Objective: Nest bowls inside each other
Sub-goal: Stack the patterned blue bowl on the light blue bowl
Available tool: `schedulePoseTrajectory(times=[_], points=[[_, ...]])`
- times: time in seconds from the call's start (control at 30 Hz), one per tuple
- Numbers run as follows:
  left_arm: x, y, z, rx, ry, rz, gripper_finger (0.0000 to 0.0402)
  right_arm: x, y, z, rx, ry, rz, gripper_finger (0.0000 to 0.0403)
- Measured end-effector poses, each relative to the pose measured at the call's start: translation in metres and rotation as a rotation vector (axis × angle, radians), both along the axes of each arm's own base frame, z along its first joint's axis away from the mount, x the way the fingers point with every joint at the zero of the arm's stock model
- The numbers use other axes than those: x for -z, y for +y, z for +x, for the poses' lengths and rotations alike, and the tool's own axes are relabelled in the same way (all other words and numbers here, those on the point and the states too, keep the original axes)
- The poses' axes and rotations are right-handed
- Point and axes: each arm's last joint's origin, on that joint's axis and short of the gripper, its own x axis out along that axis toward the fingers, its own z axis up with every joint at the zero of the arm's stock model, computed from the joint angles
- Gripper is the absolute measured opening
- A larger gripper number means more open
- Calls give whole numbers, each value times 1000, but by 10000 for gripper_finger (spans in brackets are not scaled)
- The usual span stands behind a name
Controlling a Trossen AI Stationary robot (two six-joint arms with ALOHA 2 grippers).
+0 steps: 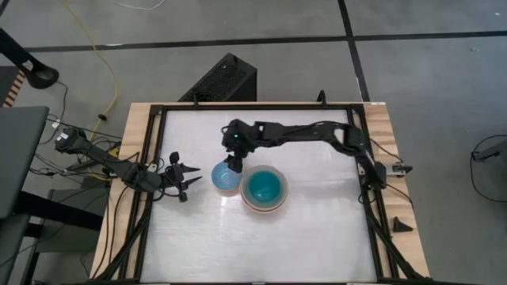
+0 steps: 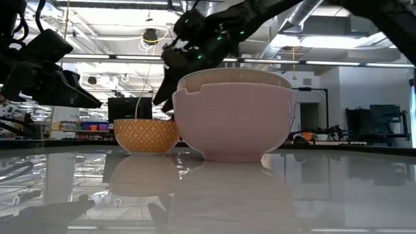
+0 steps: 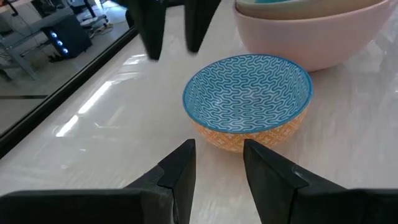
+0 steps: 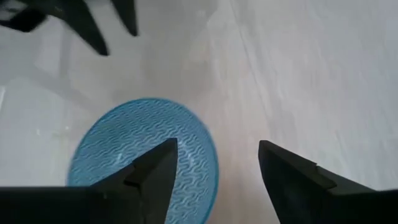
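Next, my right gripper takes hold of the small bowl by its patterned rim (image 1: 239, 172) to nest it inside the teal bowl (image 1: 264, 188).
A small bowl (image 1: 224, 179), blue-patterned inside and orange outside (image 3: 247, 99), stands on its base at the table's middle. Just to its right stands a stack: a pink bowl (image 2: 231, 123) with a beige one and a teal one (image 1: 264, 188) nested in it. My right gripper (image 4: 214, 165) hangs open above the small bowl's far rim, slanting down. The rim's right part shows between its fingers (image 3: 152, 37), and they touch nothing. My left gripper (image 3: 217, 165) waits open and level at the small bowl's left, a short way off (image 1: 186, 178).
The white tabletop has a black frame (image 1: 150, 158) along its edges and free room on the near and right sides. A black box (image 1: 226, 79) stands beyond the far edge.
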Motion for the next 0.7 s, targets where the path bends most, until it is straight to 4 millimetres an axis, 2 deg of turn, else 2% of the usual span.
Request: schedulePoseTrajectory(times=[0.17, 0.3, 0.7], points=[[0, 0, 0, 4, -1, -2, 125, 20, -3, 19, -21, 97, 0, 260], [0, 0, 0, 8, -1, -4, 125, 19, 1, 26, -51, 101, -19, 260], [0, -1, 0, 21, 2, -9, 125, 25, 5, 23, -96, 163, -47, 259]])
